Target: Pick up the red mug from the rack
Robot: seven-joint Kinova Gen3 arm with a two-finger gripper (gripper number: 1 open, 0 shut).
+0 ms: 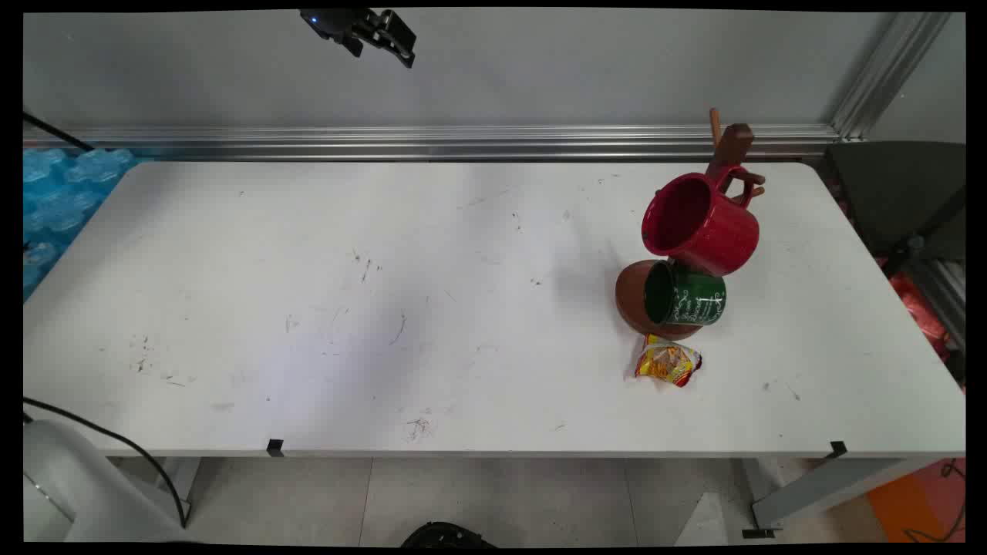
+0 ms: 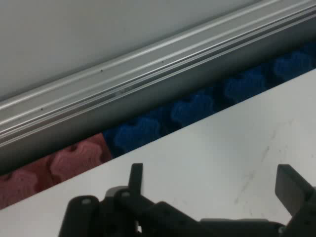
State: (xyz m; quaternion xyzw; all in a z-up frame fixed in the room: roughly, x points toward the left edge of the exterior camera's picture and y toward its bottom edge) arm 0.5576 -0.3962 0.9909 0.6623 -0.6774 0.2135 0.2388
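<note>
The red mug's handle (image 1: pixel 747 190) needs to stay free to slip off the wooden mug tree, so my gripper should next grab the red mug by its rimmed side (image 1: pixel 648 233).
My gripper (image 1: pixel 389 38) hangs high at the top edge of the main view, far above the table's back left part. In the hand view the gripper (image 2: pixel 212 182) is open, its two fingers wide apart with nothing between them, over bare white table (image 2: pixel 222 158) near its back edge. Far to the right stands a brown wooden mug tree (image 1: pixel 731 158). A red mug (image 1: pixel 700 223) hangs on it, and a green mug (image 1: pixel 684 294) hangs lower, over the round base. A small yellow and red snack packet (image 1: pixel 668 362) lies just in front of the base.
An aluminium rail (image 1: pixel 432 142) runs along the wall behind the table; the same rail (image 2: pixel 148 74) crosses the hand view. Blue padding (image 1: pixel 62 193) lies past the table's left end. A black cable (image 1: pixel 116 439) hangs at the near left corner.
</note>
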